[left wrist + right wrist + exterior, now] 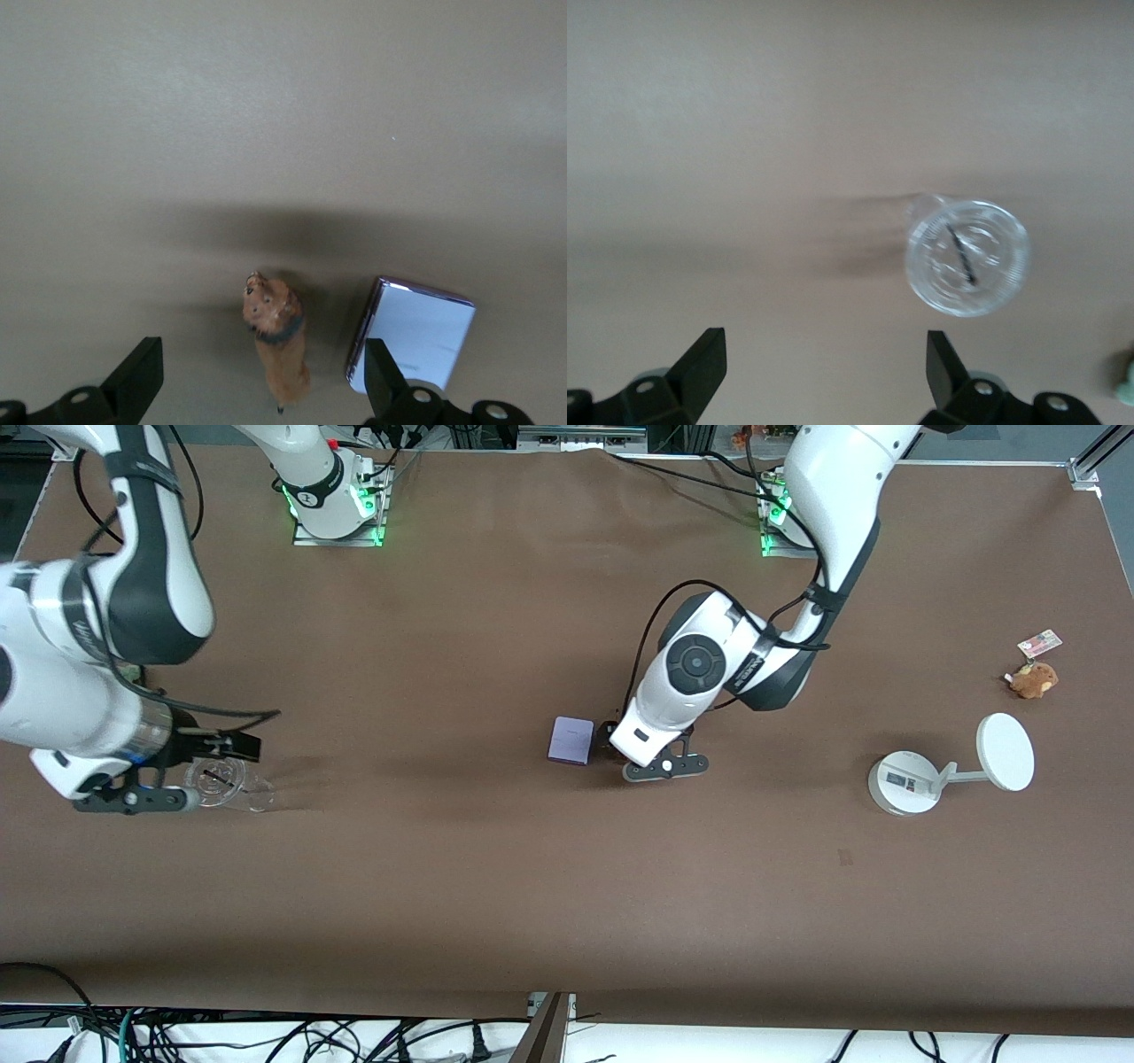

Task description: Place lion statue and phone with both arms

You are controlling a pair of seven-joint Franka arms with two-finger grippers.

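Observation:
The lion statue's body (282,361) is below my fingers, which are beside the phone (416,325), so my left gripper isn't ready to close on the lion statue yet and should move down first.
The lion statue (276,341) is a small reddish-brown figurine with a dark collar. It lies on the brown table directly under my left gripper (261,376), between its open fingers and untouched. In the front view the left gripper (631,746) hides it. The lavender phone (570,740) lies flat right beside the lion, toward the right arm's end of the table. It also shows in the left wrist view (416,335), next to one finger (383,376). My right gripper (151,779) is open and empty, high over the table beside a clear cup (223,781).
The clear cup (967,257) holds a thin dark stick. A white round stand (904,782) with a disc (1005,751) stands toward the left arm's end. A brown plush (1034,679) with a tag (1039,642) lies farther from the camera. A grey-green object (1125,387) shows at the right wrist view's edge.

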